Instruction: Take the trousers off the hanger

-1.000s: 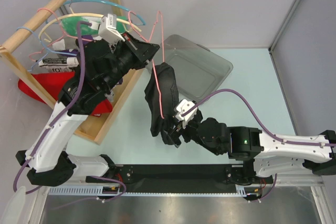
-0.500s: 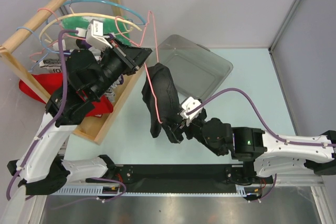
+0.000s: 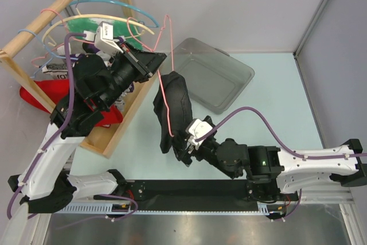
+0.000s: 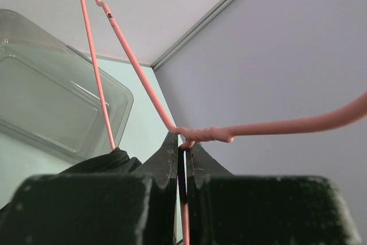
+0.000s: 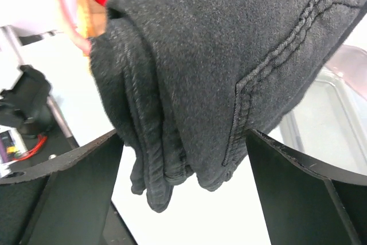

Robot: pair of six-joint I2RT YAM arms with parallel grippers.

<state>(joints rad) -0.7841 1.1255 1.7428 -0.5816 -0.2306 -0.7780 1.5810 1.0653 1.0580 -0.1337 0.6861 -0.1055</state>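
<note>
I will next grab the black trousers by their bunched lower hem with my right gripper to pull them off the hanger. The wire stays free that way.
The pink wire hanger hangs in the air, and my left gripper is shut on its twisted neck. In the left wrist view the gripper pinches the wire just below the twist. The black trousers are draped over the hanger and hang down over the table. They also show in the left wrist view. My right gripper is open at their lower end. In the right wrist view the bunched hem hangs between the two spread fingers of that gripper.
A clear plastic bin stands behind the trousers. A wooden rack on the left carries a blue hanger, a cream hanger and other garments. A red cloth hangs on it. Walls close the back and the right.
My left arm has swung the hanger's hook left and higher, then held still. My right gripper has moved left and nearer along the trousers' lower end, still open.
</note>
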